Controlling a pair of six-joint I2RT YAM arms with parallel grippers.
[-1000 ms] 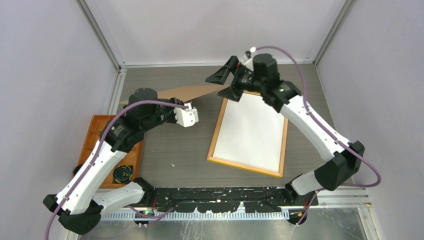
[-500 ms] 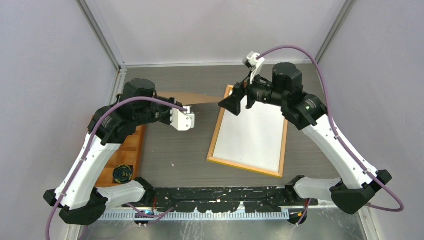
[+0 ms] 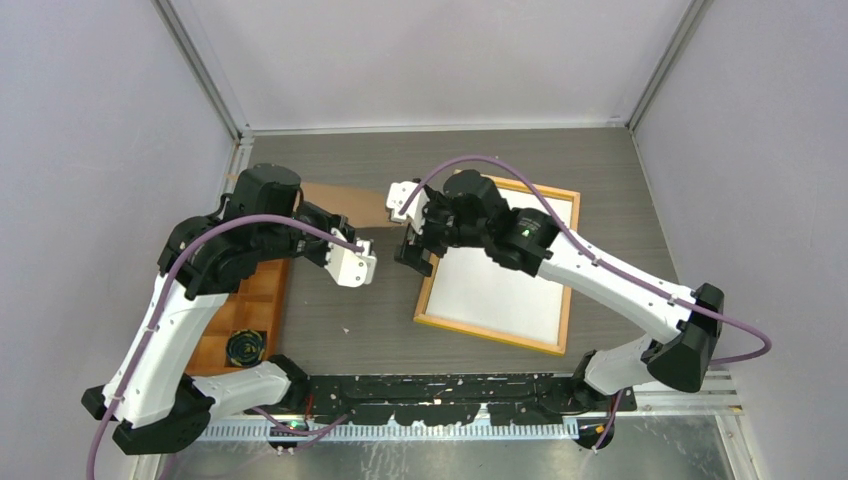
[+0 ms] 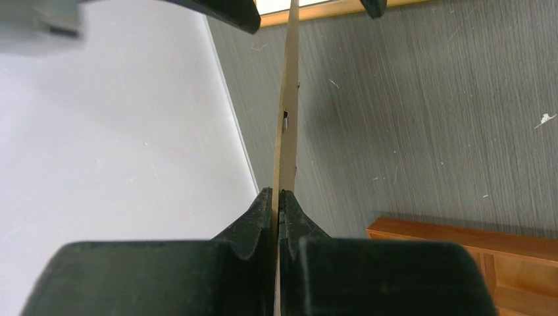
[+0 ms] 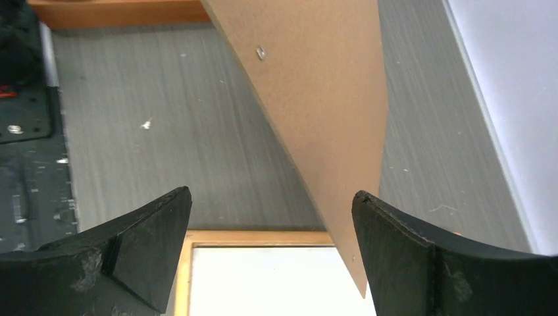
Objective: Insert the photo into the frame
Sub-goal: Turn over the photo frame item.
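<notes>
The board (image 3: 350, 200) slants close by one gripper finger, broad side showing. I will line up my right gripper with it before closing.
The frame (image 3: 490, 334) lies face down right of centre, its light wood edges up. The photo (image 3: 500, 285) rests inside it, plain white back up. My left gripper (image 3: 340, 228) is shut on the brown backing board (image 3: 350, 200) and holds it on edge above the table; in the left wrist view the board (image 4: 287, 118) runs edge-on out of the closed gripper (image 4: 277, 197). My right gripper (image 3: 418, 255) is open over the frame's left corner (image 5: 256, 237). The board's free corner (image 5: 322, 99) hangs between its fingers, close to the right one.
An orange compartment tray (image 3: 255, 300) lies at the left under my left arm, with a dark round item (image 3: 243, 347) in it. Enclosure walls stand on all sides. The black base rail (image 3: 440, 385) runs along the near edge.
My right arm has swung from the frame's far left corner down to its left side, wrist turned over. My left gripper has drawn the backing board a little left and nearer.
</notes>
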